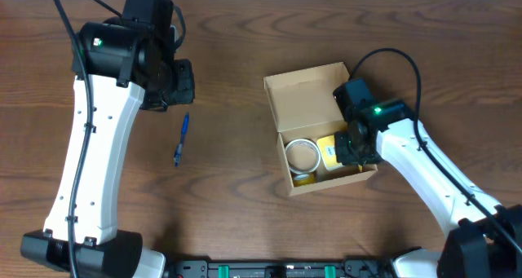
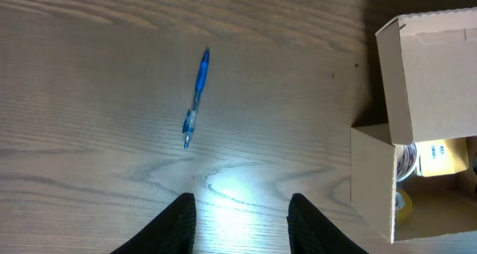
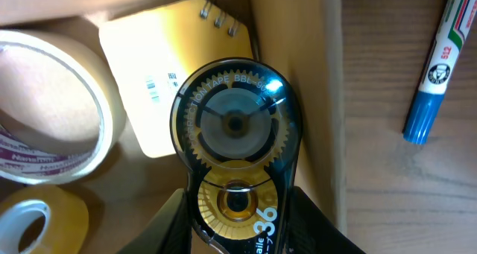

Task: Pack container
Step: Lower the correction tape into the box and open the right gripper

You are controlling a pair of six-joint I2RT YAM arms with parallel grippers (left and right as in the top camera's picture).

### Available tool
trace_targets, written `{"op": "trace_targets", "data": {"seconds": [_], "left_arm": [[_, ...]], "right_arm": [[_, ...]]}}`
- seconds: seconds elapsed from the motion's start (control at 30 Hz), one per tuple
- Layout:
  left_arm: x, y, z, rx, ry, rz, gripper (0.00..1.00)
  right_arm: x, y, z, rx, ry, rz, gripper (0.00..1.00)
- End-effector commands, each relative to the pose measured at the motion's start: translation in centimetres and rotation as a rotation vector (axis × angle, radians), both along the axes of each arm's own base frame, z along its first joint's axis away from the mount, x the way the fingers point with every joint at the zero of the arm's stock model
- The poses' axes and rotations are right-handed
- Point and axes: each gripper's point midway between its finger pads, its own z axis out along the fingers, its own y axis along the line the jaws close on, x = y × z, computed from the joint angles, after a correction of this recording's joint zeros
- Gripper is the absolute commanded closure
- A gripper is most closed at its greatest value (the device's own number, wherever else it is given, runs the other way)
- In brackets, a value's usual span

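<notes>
The correction tape dispenser (image 3: 235,127) hangs between the container's sides, partly above the notepad, so the robot's right gripper needs to open.
The container (image 1: 306,103) is a tan cardboard box at centre right with its flap lid folded back. My right gripper (image 1: 356,147) is down inside it, shut on a black and gold correction tape dispenser (image 3: 235,127) that hangs over a yellow notepad (image 3: 149,75) against the box's wall (image 3: 328,97). Beside the pad lie a cream tape roll (image 3: 45,105) and a smaller yellow roll (image 3: 37,220). My left gripper (image 2: 242,217) is open over bare table, with nothing between its fingers. A blue pen (image 2: 195,97) lies ahead of it, left of the container (image 2: 428,75).
A marker with a blue cap (image 3: 440,60) lies on the table just outside the box's right wall; the right arm hides it from above. The blue pen (image 1: 180,139) lies alone on the wood between the left arm and the box.
</notes>
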Motion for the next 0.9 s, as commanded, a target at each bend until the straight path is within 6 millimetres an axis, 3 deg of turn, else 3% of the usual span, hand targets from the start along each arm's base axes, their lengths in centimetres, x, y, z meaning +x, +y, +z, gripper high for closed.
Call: {"op": "trace_targets", "data": {"seconds": [0.0, 0.2, 0.23, 0.3, 0.4, 0.7, 0.87], "left_arm": [[-0.2, 0.2, 0.6, 0.007, -0.023, -0.004, 0.59], [-0.3, 0.3, 0.6, 0.008, -0.019, -0.004, 0.59], [-0.3, 0.3, 0.6, 0.008, -0.019, -0.004, 0.59], [-0.3, 0.3, 0.6, 0.008, -0.019, -0.004, 0.59], [-0.3, 0.3, 0.6, 0.008, -0.019, -0.004, 0.59], [-0.5, 0.3, 0.5, 0.011, -0.013, -0.008, 0.59], [-0.4, 0.3, 0.6, 0.010, -0.017, -0.008, 0.59]], "right_arm": [[0.2, -0.3, 0.3, 0.009, -0.021, -0.027, 0.75], [0.2, -0.2, 0.2, 0.013, -0.019, -0.027, 0.74], [0.1, -0.2, 0.2, 0.015, -0.016, -0.027, 0.69], [0.0, -0.2, 0.2, 0.013, -0.012, -0.026, 0.50], [0.0, -0.2, 0.2, 0.012, -0.009, -0.026, 0.41], [0.5, -0.1, 0.3, 0.020, -0.029, -0.027, 0.38], [2.1, 0.3, 1.8, 0.041, -0.084, -0.035, 0.36]]}}
